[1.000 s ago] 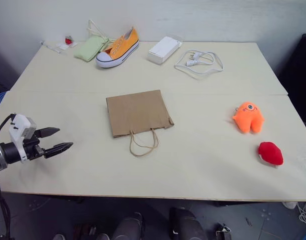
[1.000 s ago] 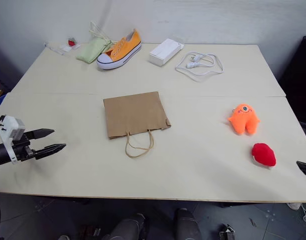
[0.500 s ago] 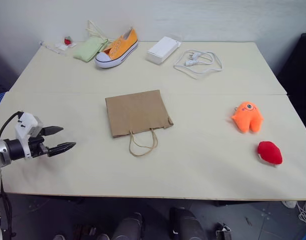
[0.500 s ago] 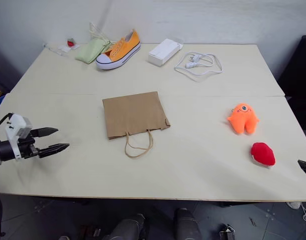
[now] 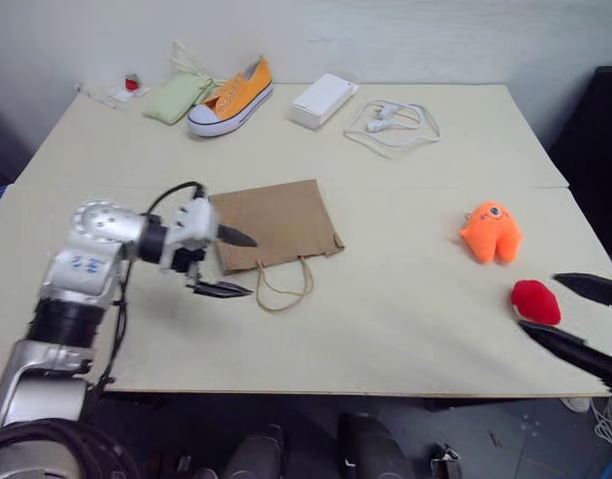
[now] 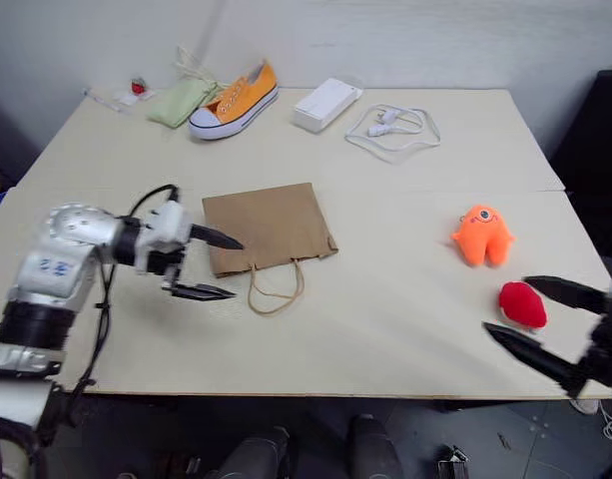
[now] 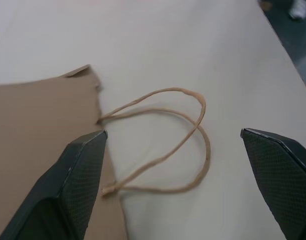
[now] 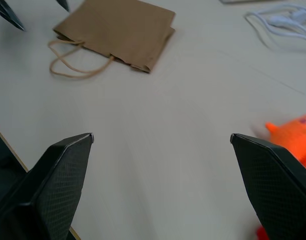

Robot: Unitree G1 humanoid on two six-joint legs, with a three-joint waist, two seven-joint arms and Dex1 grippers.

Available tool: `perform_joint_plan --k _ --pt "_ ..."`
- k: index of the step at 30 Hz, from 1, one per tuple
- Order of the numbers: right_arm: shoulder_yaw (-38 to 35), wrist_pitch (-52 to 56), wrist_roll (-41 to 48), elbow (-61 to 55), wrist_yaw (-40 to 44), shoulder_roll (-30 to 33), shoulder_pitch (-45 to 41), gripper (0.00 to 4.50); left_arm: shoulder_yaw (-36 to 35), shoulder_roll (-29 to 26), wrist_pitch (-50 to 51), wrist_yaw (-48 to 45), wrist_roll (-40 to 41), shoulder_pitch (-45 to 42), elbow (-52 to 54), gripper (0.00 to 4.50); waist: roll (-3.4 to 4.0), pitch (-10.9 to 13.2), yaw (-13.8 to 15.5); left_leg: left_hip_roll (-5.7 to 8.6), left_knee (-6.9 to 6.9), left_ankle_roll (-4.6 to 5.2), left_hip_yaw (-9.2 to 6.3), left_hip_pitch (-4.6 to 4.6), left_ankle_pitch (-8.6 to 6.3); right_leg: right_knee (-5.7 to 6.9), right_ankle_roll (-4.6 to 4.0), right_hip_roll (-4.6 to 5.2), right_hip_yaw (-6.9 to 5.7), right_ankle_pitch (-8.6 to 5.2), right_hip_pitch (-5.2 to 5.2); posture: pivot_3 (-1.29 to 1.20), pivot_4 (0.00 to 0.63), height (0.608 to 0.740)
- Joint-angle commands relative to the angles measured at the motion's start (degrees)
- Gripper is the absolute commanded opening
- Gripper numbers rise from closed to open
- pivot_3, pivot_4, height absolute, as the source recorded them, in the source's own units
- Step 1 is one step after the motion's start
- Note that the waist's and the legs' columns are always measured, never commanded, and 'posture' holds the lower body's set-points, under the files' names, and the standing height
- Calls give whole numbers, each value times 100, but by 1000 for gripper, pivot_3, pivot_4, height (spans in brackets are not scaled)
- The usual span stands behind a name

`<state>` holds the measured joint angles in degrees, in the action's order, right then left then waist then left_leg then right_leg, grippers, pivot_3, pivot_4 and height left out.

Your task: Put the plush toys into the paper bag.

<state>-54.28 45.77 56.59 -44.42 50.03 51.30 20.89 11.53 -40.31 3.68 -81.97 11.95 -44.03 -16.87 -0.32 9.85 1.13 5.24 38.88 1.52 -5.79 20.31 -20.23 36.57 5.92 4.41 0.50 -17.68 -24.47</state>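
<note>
Next, my left gripper pinches the paper bag [image 5: 276, 225] by the cord handle loop [image 5: 277, 309] sticking out past the bag's edge, since the bag lies flat.
The brown paper bag [image 5: 276, 225] lies flat at the table's middle, its cord handles [image 7: 177, 135] pointing toward the near edge. My left gripper [image 5: 248, 265] hovers open at the bag's near left corner, and the handle loop lies between its fingers in the left wrist view. The orange plush toy [image 5: 493, 233] sits on the right. The red plush toy [image 5: 538, 301] lies nearer, by the right edge. My right gripper [image 5: 538, 302] is open and empty, its fingers showing on either side of the red toy from above. In the right wrist view it points across the table toward the bag [image 8: 118, 30].
Along the far edge lie a pale green pouch [image 5: 176, 98], an orange sneaker [image 5: 231, 95], a white box [image 5: 323, 100] and a looped white cable [image 5: 390, 125]. A small red item [image 5: 133, 84] sits at the far left corner. A seam crosses the table behind the bag.
My left arm swung right from the table's left edge to the bag's handles. My right gripper came in from the right edge to the red toy. Both stayed open.
</note>
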Motion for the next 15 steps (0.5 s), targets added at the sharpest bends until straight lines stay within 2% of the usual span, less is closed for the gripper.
perform_joint_plan --k 1,3,6,10,15 --pt "574 -66 438 -412 -705 47 -492 4484 259 121 -823 -309 -323 -204 -428 4498 0 0 -2 0 3 0 0 3 0 1 0 0 0 0 -3 0 150 740" --pt "1078 -126 532 -419 -1261 -59 -1008 4484 423 358 -1166 -416 -463 -425 -813 4498 -2 1 13 -1 6 -1 0 2 -1 4 0 0 -1 0 -4 0 150 740" --pt "1688 -189 502 -445 -1821 -201 -1521 4500 604 664 -1655 -666 -630 -768 -1421 3898 -10 5 68 4 25 1 -5 11 0 9 2 4 -5 1 -4 0 150 740" --pt "2185 -262 413 -601 -2066 -287 -1652 4500 766 957 -2085 -655 -818 -1033 -1926 2695 -14 4 108 8 28 8 -13 21 -3 4 4 6 -13 2 -7 0 150 740" --pt "2379 -315 402 -664 -2174 -223 -1645 4500 665 1145 -2613 -676 -737 -1121 -2330 1052 -16 4 90 8 28 12 -11 33 -5 22 7 4 -13 4 -16 0 150 740"
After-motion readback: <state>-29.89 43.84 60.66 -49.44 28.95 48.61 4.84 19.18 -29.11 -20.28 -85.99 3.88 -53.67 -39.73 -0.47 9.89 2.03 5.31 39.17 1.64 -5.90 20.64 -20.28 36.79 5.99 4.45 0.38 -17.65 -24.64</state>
